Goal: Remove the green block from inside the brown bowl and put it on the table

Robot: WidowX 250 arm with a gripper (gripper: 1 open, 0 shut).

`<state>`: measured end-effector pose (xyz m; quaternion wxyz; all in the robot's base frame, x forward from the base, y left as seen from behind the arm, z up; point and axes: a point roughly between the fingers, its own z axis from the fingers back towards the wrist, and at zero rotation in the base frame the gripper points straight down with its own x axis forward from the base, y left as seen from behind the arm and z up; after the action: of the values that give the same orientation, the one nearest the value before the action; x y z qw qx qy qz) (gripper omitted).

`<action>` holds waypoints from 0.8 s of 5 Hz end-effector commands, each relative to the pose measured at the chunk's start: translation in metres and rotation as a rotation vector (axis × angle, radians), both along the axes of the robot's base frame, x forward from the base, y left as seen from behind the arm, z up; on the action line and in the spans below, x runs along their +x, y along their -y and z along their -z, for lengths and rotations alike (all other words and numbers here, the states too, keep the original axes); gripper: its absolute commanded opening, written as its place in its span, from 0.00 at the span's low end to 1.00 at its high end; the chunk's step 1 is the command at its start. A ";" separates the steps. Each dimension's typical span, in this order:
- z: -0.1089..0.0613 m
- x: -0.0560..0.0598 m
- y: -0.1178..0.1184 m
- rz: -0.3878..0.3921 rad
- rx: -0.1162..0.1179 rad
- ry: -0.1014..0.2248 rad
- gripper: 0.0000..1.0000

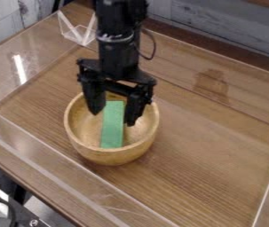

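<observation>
I should lower my gripper before closing it on the green block [112,129], since my fingers are near the bowl's rim, above the block, and would miss it now.
The green block [112,129] lies flat inside the brown bowl [87,147], which rests on the table [208,151] left of centre. My gripper [116,105] hangs open directly over the bowl. Its dark fingers [91,92] straddle the upper end of the block, one on each side, with the tips down at about rim height. Nothing is held between them. The far end of the block is partly hidden behind the gripper.
Clear acrylic walls [30,177] border the tabletop on all sides. A small clear acrylic stand [75,31] sits at the back left, behind the arm.
</observation>
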<state>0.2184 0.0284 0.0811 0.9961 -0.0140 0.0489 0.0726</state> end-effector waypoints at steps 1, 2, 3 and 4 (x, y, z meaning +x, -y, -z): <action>-0.002 0.002 -0.003 -0.014 0.000 0.061 1.00; 0.006 0.000 -0.004 -0.024 -0.006 0.066 1.00; 0.014 -0.001 -0.005 -0.031 -0.012 0.070 1.00; 0.020 -0.003 -0.006 -0.035 -0.020 0.075 1.00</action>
<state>0.2108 0.0307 0.0557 0.9952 -0.0283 0.0277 0.0897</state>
